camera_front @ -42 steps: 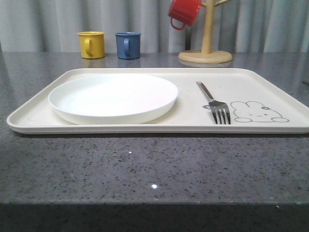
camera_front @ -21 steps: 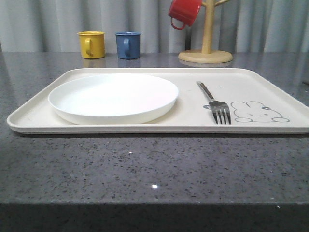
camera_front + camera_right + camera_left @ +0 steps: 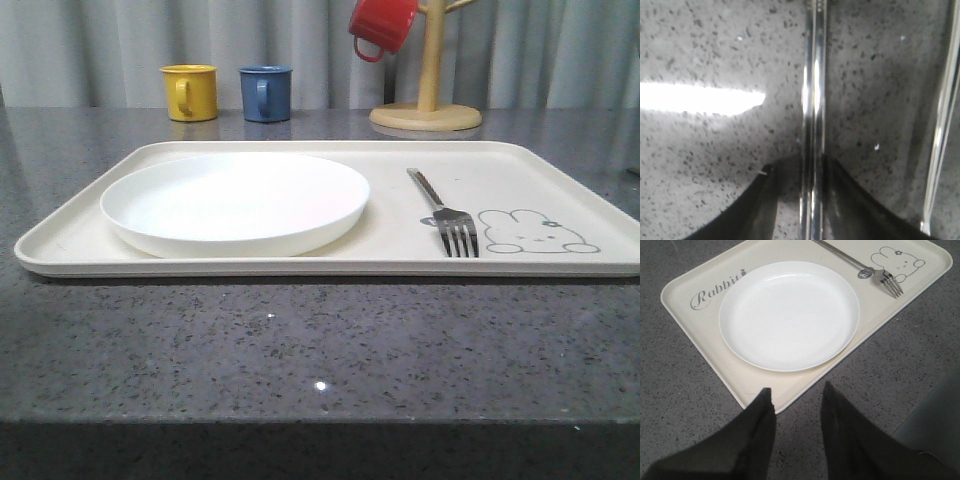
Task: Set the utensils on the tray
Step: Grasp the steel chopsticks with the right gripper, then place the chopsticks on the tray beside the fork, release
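The silver sticks are ready for my right gripper to close on them. Its fingers are low on either side of the sticks in the right wrist view.
A silver fork (image 3: 445, 215) lies on the cream tray (image 3: 560, 165), right of the plate and beside the rabbit drawing, tines toward the front. The left wrist view takes in the fork (image 3: 860, 270) and the tray (image 3: 715, 335). My left gripper (image 3: 796, 388) hangs open and empty over the tray's near corner. In the right wrist view a pair of long silver sticks (image 3: 813, 100) lies on the speckled counter. My right gripper (image 3: 796, 167) is low around them, open, with one finger on each side. Another slim silver utensil (image 3: 942, 125) lies beside them.
A round white plate (image 3: 235, 200) fills the tray's left half. Behind the tray stand a yellow mug (image 3: 190, 92) and a blue mug (image 3: 266, 93). A wooden mug tree (image 3: 428, 100) at the back right carries a red mug (image 3: 381, 24).
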### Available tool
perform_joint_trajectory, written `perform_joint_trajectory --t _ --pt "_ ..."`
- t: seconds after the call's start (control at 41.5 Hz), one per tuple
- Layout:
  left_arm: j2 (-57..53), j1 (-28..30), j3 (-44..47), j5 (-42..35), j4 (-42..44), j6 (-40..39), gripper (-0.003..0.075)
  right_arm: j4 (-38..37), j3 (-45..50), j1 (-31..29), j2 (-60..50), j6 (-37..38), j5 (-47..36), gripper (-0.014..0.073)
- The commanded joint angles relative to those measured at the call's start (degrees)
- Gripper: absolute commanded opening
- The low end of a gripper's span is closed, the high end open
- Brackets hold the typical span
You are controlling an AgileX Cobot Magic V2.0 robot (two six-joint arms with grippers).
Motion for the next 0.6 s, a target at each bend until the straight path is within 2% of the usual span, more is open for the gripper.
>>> perform_joint_trajectory --t 0.0,0.12,0.337,0.578 --pt "-0.14 -0.44 -1.63 -3.99 -0.67 -0.47 0.0218 -0.47 -1.21 -0.39 -1.48 -0.33 -0.38 0.0277" --pt "-0.14 -0.44 -1.63 -3.99 -0.67 -0.47 0.0218 -0.47 -1.26 -0.39 -1.48 -0.33 1.01 0.0248" --pt "-0.14 -0.44 -1.63 -3.99 -0.67 -0.47 0.0218 -0.47 -1.26 -0.39 -1.48 -0.33 1.56 0.0079" --pt "-0.14 -0.44 -1.63 -3.99 -0.67 -0.47 0.0218 -0.23 -1.26 -0.39 -1.48 -0.33 1.68 0.0065"
